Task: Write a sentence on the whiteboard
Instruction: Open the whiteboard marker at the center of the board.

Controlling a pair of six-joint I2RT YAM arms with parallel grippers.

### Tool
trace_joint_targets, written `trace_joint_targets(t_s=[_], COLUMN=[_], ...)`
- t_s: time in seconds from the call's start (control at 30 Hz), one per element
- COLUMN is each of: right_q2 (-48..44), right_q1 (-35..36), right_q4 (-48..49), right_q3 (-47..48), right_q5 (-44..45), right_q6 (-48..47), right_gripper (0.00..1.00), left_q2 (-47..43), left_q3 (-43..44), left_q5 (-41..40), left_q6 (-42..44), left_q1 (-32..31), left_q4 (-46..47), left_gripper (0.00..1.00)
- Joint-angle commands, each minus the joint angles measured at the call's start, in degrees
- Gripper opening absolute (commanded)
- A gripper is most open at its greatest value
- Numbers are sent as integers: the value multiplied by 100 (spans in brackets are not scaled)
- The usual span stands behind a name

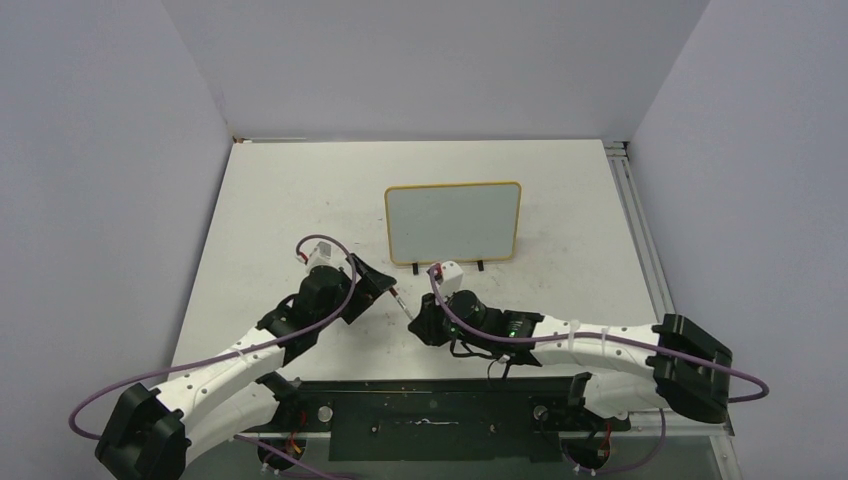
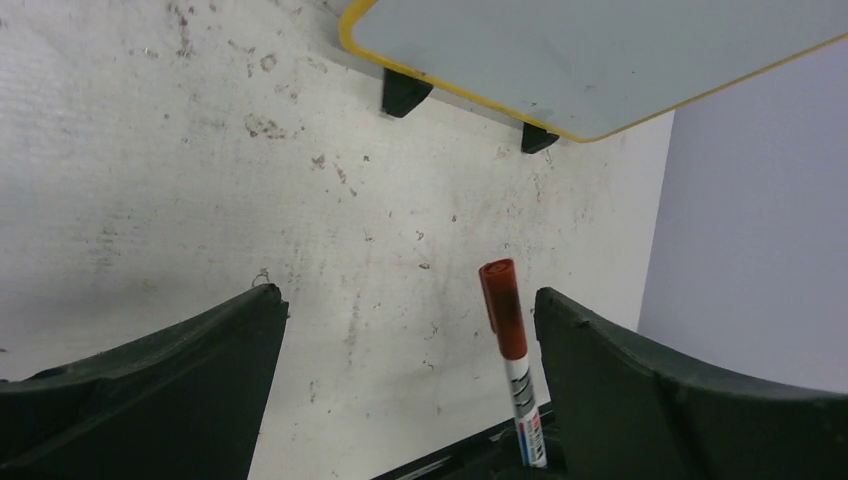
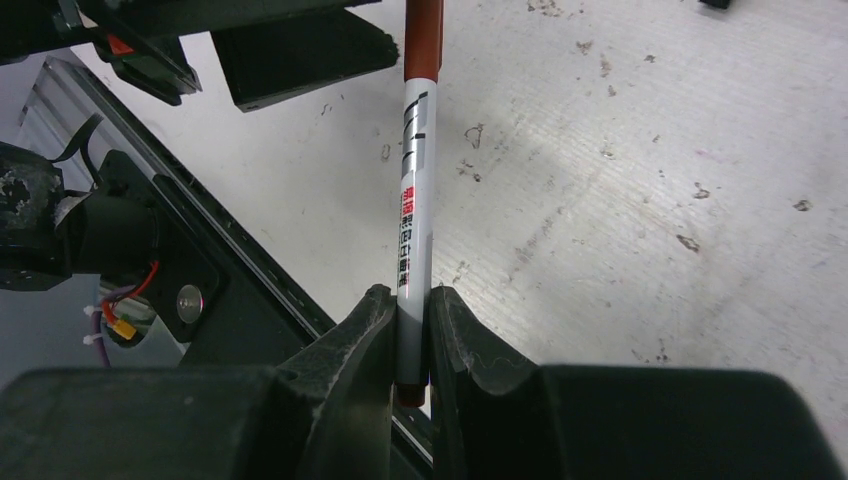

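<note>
I need to uncap the marker for writing, so I will grab it next with my left gripper by its red cap (image 1: 393, 291) (image 2: 506, 311) and leave the white body of the marker to my right gripper.
The whiteboard (image 1: 453, 222) stands upright at mid-table on black feet, with a yellow-wood frame and a blank white face; no sentence shows on it. It also shows at the top of the left wrist view (image 2: 600, 50). My right gripper (image 1: 415, 318) (image 3: 410, 297) is shut on the rear end of a white marker (image 1: 400, 302) (image 3: 415, 200) with a red cap on. My left gripper (image 1: 385, 290) (image 2: 408, 300) is open, its jaws set wide to either side of the capped end of the marker (image 2: 510, 350), not touching it.
A metal rail (image 1: 635, 220) runs along the table's right edge. A black base plate (image 1: 430, 420) lies at the near edge between the arm bases. Grey walls enclose the stained white table (image 1: 300, 200) on three sides.
</note>
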Motion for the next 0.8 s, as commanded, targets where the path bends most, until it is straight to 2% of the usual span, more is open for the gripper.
trace_joint_targets(t_s=[0.0,0.17,0.27,0.4,0.47,0.63,0.77], right_q2=[-725,-1149,-1136,-1041,-1020,-920,-926], right_q1=[-498,-1578,-2171,-2713,-2752,-2683,-2176], right_q4=[-1057,-2246,-2972,-3585,-3785,-4259,-4394], right_q3=[431,830,1171,1374,1422,1384,1334], right_q5=[-36,-1381,-2086,-3237,-3698,-4816,-5187], right_q6=[-217,-728,-1093,-1443,-1516,-1599,-1576], right_gripper=[5,5,5,5,5,5,5], left_q2=[-117,140,4,-287,-360,-706,-842], left_q3=[1299,2278,2301,2054,1916,1340,1132], left_q5=[-167,22,905,1125,1281,1163,1406], left_q6=[1912,3667,5070,6373,7001,7707,8110], left_q1=[15,-85,-324,-954,-1280,-2022,-2411], left_q4=[-1130,-1845,-1642,-1413,-1385,-1069,-1094], left_gripper=[94,95,94,94,94,93,92])
